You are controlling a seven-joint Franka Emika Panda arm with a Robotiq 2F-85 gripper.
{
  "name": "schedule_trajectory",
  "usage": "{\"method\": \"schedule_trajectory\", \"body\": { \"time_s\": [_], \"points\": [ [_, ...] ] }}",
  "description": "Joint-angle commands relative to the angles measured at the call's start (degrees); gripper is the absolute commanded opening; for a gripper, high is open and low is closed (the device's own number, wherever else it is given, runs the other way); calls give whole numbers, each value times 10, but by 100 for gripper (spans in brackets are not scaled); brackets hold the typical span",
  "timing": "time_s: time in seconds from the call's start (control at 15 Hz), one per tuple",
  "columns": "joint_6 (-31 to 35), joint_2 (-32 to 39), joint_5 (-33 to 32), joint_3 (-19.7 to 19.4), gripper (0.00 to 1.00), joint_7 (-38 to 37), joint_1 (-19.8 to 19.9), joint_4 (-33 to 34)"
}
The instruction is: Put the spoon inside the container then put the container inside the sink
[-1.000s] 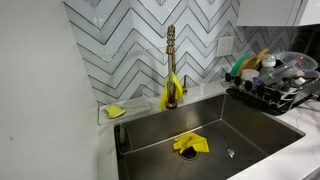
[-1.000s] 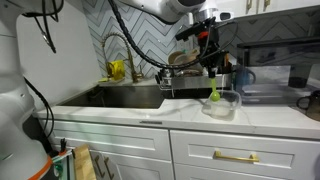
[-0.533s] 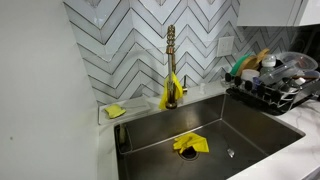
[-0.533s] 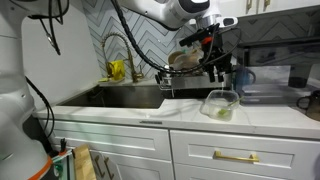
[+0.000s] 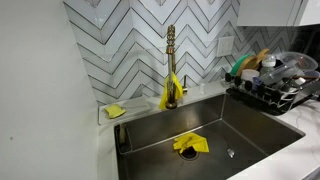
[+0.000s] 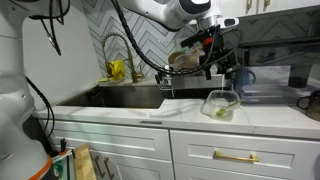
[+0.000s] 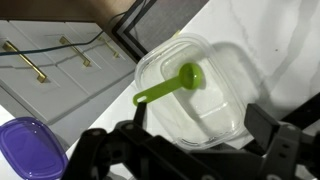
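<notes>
The gripper isn't ready to close on the container (image 6: 221, 103) yet and needs to go lower first: an outside view shows its fingertips above the container, with a gap to the container's rim.
The green spoon (image 7: 168, 87) lies inside the clear container (image 7: 195, 95), bowl end toward the middle and handle over one rim. The container stands on the white counter to the side of the sink (image 6: 130, 97), and a bit of green spoon (image 6: 217, 111) shows through the container's (image 6: 221, 103) wall. My gripper (image 6: 218, 68) hangs a short way above the tub. In the wrist view my gripper (image 7: 200, 120) is open, its dark fingers (image 7: 260, 123) standing wide on either side of the tub with nothing between them. The steel sink (image 5: 160, 135) also shows in an exterior view.
A yellow cloth (image 5: 190, 144) lies on the sink floor, another hangs on the brass faucet (image 5: 171, 60). A black dish rack (image 5: 275, 85) full of dishes stands beside the basin. A yellow sponge (image 5: 116, 111) sits on the ledge. A purple lid (image 7: 30, 150) lies near the tub.
The gripper has opened and let go of the spoon, which now lies in the container. The gripper has stayed slightly above the tub.
</notes>
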State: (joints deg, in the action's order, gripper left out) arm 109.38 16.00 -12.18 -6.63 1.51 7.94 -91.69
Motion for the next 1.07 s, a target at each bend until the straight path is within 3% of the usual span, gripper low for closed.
{"method": "schedule_trajectory", "body": {
  "time_s": [0.0, 0.2, 0.6, 1.0],
  "points": [
    [-1, 1, 1, -3, 100, 1, -2, 2],
    [-1, 1, 1, -3, 100, 1, -2, 4],
    [1, 21, 41, 10, 100, 70, 6, 1],
    [54, 21, 72, 19, 98, 134, 11, -35]
  ]
}}
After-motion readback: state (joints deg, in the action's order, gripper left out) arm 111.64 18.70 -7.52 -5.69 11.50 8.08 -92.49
